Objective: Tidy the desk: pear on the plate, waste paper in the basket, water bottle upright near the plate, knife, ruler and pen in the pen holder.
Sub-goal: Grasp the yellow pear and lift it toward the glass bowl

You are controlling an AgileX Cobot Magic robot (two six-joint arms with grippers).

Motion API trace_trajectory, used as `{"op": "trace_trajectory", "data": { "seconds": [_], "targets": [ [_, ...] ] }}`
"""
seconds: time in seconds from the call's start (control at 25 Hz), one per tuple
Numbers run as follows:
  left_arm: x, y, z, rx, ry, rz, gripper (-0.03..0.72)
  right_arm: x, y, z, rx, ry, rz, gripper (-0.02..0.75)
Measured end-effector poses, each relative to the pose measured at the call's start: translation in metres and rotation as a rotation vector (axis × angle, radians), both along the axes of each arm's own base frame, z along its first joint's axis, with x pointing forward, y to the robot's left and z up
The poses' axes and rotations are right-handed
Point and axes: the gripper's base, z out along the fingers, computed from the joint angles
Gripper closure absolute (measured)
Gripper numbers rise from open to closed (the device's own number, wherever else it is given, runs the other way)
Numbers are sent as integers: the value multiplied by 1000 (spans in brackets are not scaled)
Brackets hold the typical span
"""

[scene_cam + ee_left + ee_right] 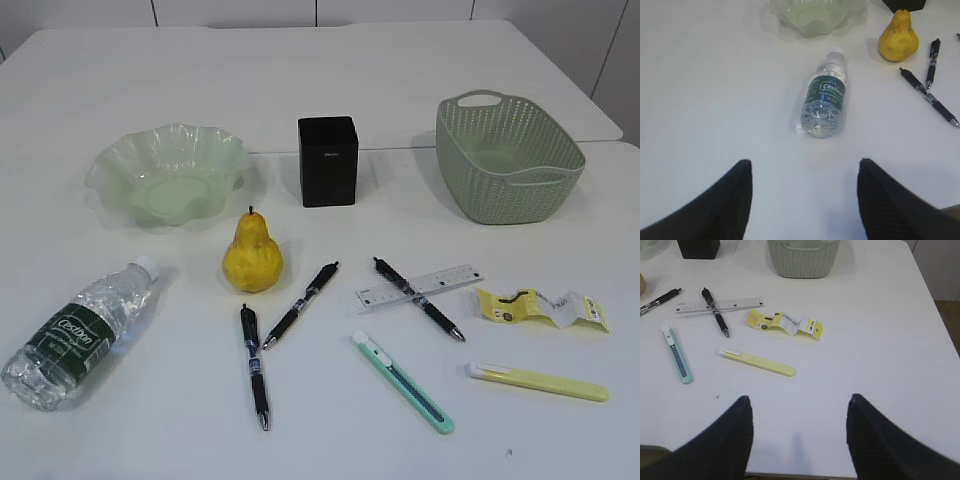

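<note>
I should next grab the yellow pear with my left gripper by its narrow neck below the stem (251, 228). The pear widens into a wide round belly (252, 268).
The yellow pear (252, 255) stands on the desk (560, 440) in front of the pale green plate (168, 185). The water bottle (80, 333) lies on its side at the front left. Three black pens (300, 305) lie mid-desk, one of them across the clear ruler (445, 280). A green knife (402, 381) and a yellow knife (536, 381) lie in front. The waste paper (540, 307) lies at the right, before the basket (500, 190). The black pen holder (328, 161) stands at the back centre. My left gripper (804, 165) hangs open, short of the bottle (825, 97). My right gripper (799, 400) is open near the desk's front edge.
A second white table (300, 70) adjoins the desk at the back. In the right wrist view the desk's right edge (935, 320) runs close by, with floor beyond it. Neither arm shows in the exterior view.
</note>
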Motion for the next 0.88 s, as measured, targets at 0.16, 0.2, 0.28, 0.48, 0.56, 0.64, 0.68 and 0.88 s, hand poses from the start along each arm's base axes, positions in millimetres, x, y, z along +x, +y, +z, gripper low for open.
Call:
{"op": "trace_trajectory", "data": {
  "seconds": [0.16, 0.2, 0.28, 0.48, 0.56, 0.64, 0.68, 0.88],
  "targets": [
    [0, 0, 0, 0, 0, 0, 222, 0, 0, 0, 0, 0, 0, 266],
    [0, 0, 0, 0, 0, 0, 222, 0, 0, 0, 0, 0, 0, 266],
    [0, 0, 0, 1, 0, -1, 222, 0, 0, 0, 0, 0, 0, 265],
    [0, 0, 0, 1, 0, -1, 222, 0, 0, 0, 0, 0, 0, 265],
    [0, 0, 0, 1, 0, -1, 222, 0, 0, 0, 0, 0, 0, 266],
    [0, 0, 0, 1, 0, -1, 222, 0, 0, 0, 0, 0, 0, 266],
    [0, 0, 0, 1, 0, -1, 222, 0, 0, 0, 0, 0, 0, 266],
    [0, 0, 0, 1, 0, -1, 222, 0, 0, 0, 0, 0, 0, 266]
  ]
}}
